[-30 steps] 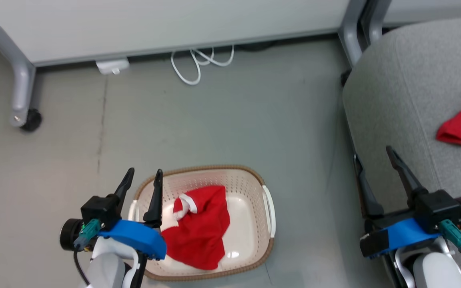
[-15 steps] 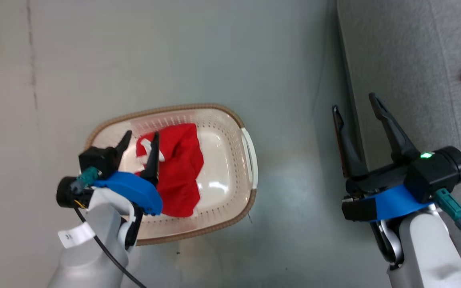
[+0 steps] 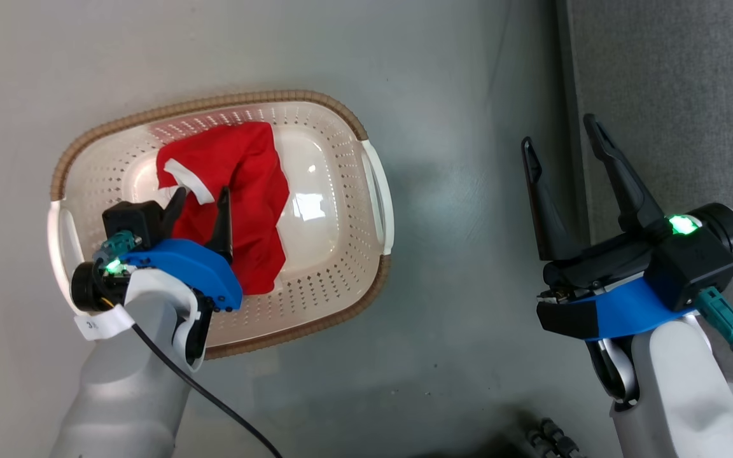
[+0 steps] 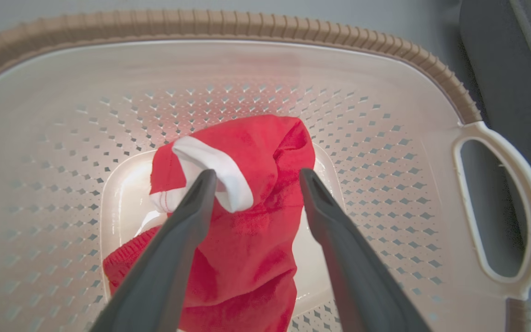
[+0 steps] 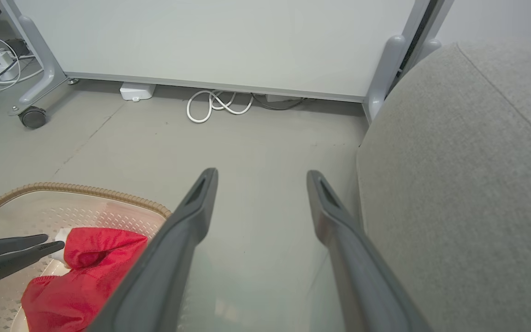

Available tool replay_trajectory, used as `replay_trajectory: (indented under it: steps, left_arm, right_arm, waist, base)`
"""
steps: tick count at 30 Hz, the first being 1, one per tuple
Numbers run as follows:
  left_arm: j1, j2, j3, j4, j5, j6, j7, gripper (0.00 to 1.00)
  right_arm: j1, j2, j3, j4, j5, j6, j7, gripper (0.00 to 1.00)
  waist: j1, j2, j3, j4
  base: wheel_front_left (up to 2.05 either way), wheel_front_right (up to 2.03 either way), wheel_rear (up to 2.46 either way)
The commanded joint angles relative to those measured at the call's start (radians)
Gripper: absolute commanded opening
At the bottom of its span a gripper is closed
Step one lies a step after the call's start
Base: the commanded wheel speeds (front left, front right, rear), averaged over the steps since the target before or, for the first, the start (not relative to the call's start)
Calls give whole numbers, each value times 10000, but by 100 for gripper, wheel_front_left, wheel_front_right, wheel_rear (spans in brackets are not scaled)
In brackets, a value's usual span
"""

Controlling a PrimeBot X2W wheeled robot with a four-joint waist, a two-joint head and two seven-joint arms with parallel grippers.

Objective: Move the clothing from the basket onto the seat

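Note:
My left gripper grabs the white cuff (image 3: 190, 182) next, since it stands up in a loop while the red cloth (image 3: 255, 221) lies slack.
A bright red garment with a white cuff, the clothing (image 3: 249, 191) (image 4: 251, 230) (image 5: 81, 276), lies crumpled in the cream basket (image 3: 341, 267) (image 4: 385, 120) (image 5: 62, 191) on the floor. My left gripper (image 3: 201, 194) (image 4: 254, 177) hangs open inside the basket, its fingers straddling the top of the clothing near the cuff. My right gripper (image 3: 557, 137) (image 5: 261, 177) is open and holds nothing, above the floor between the basket and the grey seat (image 3: 678, 83) (image 5: 468, 184).
The basket's white side handle (image 3: 379, 191) (image 4: 505, 207) faces the seat. In the right wrist view a white panel on castered grey legs (image 5: 35, 101) stands beyond, with coiled white cable (image 5: 215, 103) and a power adapter (image 5: 136, 90) on the floor.
The head camera has tilted down, so the whole picture has shifted. My left gripper has gone down into the basket over the red clothing. My right gripper stays open beside the seat.

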Motion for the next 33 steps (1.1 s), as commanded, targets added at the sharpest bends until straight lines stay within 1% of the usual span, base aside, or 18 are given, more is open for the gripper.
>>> replay_trajectory:
  steps: [1,10,18,19,20,21,26,33]
  left_arm:
    - [-350,17,28,166,-102,-19,-27,100]
    - [-1006,186,278,854,-160,85,-27,100]
    - [-1586,358,250,1317,-75,61,-26,100]
    - [-1633,366,214,1436,-71,63,-22,47]
    - [-1706,377,194,1526,-42,81,-22,21]
    - [-1772,387,185,1594,-30,82,-22,0]
    - [-1932,364,86,1932,-86,37,-24,0]
    - [-1945,373,85,1873,-186,-7,-25,0]
  right_arm:
    - [-185,19,58,-79,104,1,-80,100]
    - [-379,19,272,-153,320,1,-185,100]
    - [-512,20,423,-91,504,1,-311,100]
    - [-529,20,442,-67,531,1,-309,100]
    - [-548,20,462,-41,573,1,-326,100]
    - [-560,20,481,-23,610,1,-344,100]
    - [-612,20,502,79,722,1,-393,100]
    - [-666,20,502,128,761,1,-435,100]
  waist:
    - [-2,0,281,-101]
    - [-2,0,863,-381]
    - [-2,0,1268,-632]
    - [-2,0,1285,-657]
    - [-2,0,1304,-679]
    - [-2,0,1319,-699]
    - [-2,0,1340,-785]
    - [-2,0,1295,-764]
  base:
    - [0,0,0]
    - [0,0,0]
    - [0,0,0]
    - [0,0,0]
    - [0,0,0]
    - [0,0,0]
    - [0,0,0]
    - [0,0,0]
